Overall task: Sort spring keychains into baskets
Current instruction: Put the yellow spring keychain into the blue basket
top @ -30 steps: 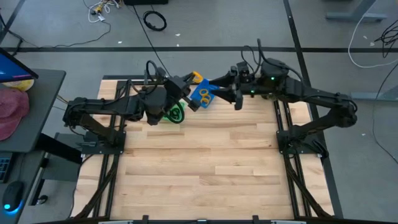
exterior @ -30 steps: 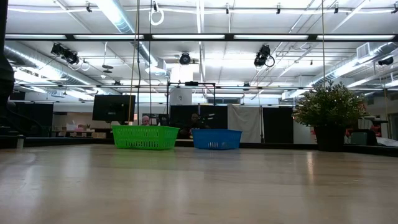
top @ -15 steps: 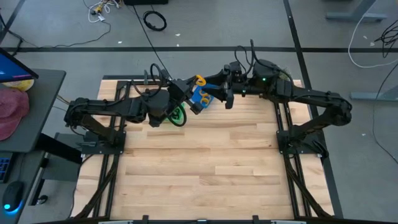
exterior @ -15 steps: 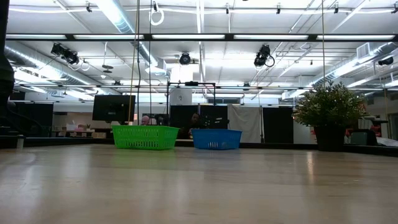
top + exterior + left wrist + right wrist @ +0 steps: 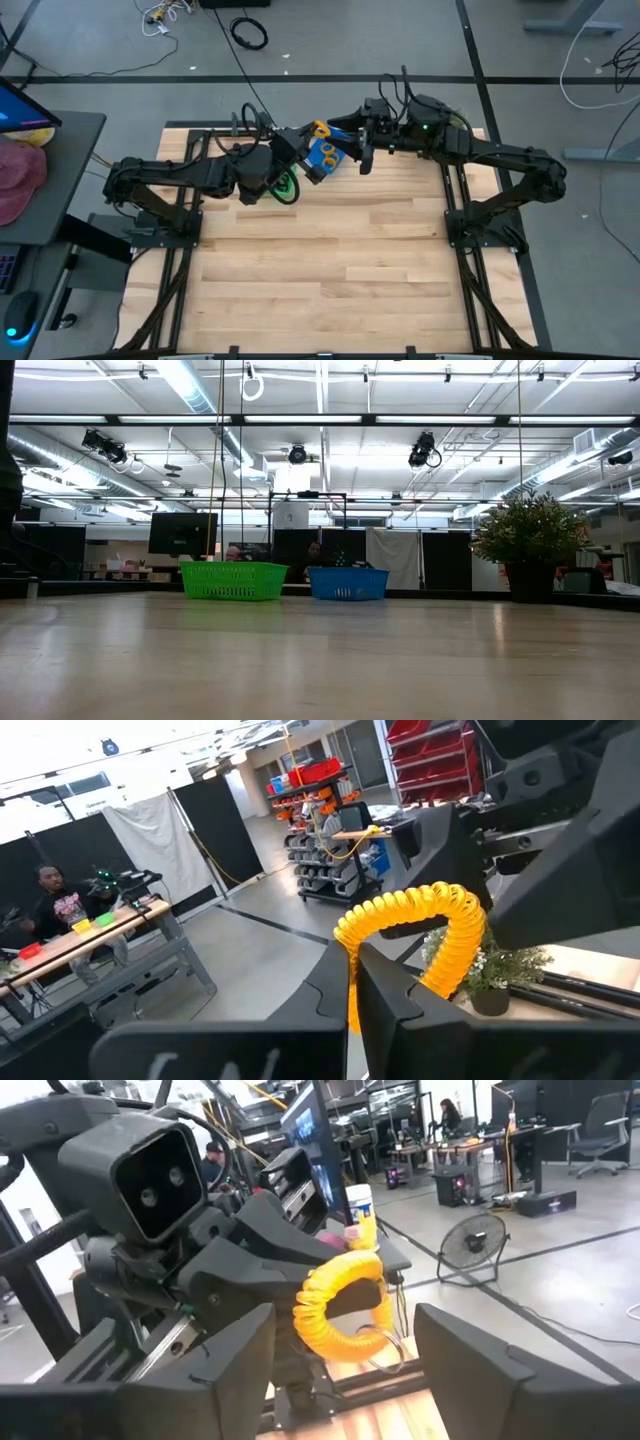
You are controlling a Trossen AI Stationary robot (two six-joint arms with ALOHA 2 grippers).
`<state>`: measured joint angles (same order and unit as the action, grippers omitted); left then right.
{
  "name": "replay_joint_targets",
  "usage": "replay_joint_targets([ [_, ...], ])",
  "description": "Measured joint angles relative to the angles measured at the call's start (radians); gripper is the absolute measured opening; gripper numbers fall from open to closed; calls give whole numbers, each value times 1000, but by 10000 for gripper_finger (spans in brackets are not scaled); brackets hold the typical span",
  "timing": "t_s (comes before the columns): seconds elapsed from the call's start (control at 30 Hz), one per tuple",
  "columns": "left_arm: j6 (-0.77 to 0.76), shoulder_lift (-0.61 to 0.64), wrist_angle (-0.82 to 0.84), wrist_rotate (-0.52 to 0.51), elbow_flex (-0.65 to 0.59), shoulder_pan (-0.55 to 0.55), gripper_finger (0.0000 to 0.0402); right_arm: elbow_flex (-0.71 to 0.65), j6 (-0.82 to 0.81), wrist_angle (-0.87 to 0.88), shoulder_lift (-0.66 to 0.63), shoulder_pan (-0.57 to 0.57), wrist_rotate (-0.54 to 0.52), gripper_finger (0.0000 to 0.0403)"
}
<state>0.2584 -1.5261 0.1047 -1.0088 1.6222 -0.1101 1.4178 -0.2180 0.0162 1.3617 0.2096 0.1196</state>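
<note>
The right gripper grabs the orange spring keychain by its coiled loop [image 5: 321, 130] next, to drop the keychain into the blue basket [image 5: 322, 163].
My left gripper [image 5: 305, 137] is lifted above the blue basket [image 5: 322, 163] and shut on an orange spring keychain [image 5: 319, 128]. In the left wrist view the keychain [image 5: 420, 915] arches up from the gripper [image 5: 352, 970]. My right gripper [image 5: 352, 148] is open and faces it from the right. In the right wrist view its fingers [image 5: 240, 1350] stand on either side of the orange loop [image 5: 340, 1315], apart from it. Orange rings [image 5: 328, 152] lie in the blue basket. The green basket [image 5: 286, 186] is partly hidden under the left arm. My left gripper pinches the orange keychain between its two fingers at one end of the loop [image 5: 352, 935]. The rest of the coil curves up and out past the fingertips. The keychain is lifted clear above the blue basket.
Both baskets stand side by side near the table's far edge, green [image 5: 232, 580] to the left of blue [image 5: 348, 582] in the low view. A potted plant [image 5: 530, 545] stands to the far right. The wide wooden tabletop [image 5: 320, 270] stretches toward the near edge.
My right gripper has moved toward the table's left and far edge, closing in on the orange keychain held by the left gripper. The left gripper has stayed above the baskets with the keychain in its hold.
</note>
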Motion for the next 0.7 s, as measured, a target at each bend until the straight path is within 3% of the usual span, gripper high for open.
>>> replay_joint_targets([
  [0.17,0,0,0,0,0,0,5,0,-24,-5,0,-2,3,190],
  [0.43,-1,0,1,0,0,0,6,0,-39,-12,0,-2,34,22],
  [0.7,-1,0,1,83,0,0,32,0,-69,-11,0,-2,47,9],
])
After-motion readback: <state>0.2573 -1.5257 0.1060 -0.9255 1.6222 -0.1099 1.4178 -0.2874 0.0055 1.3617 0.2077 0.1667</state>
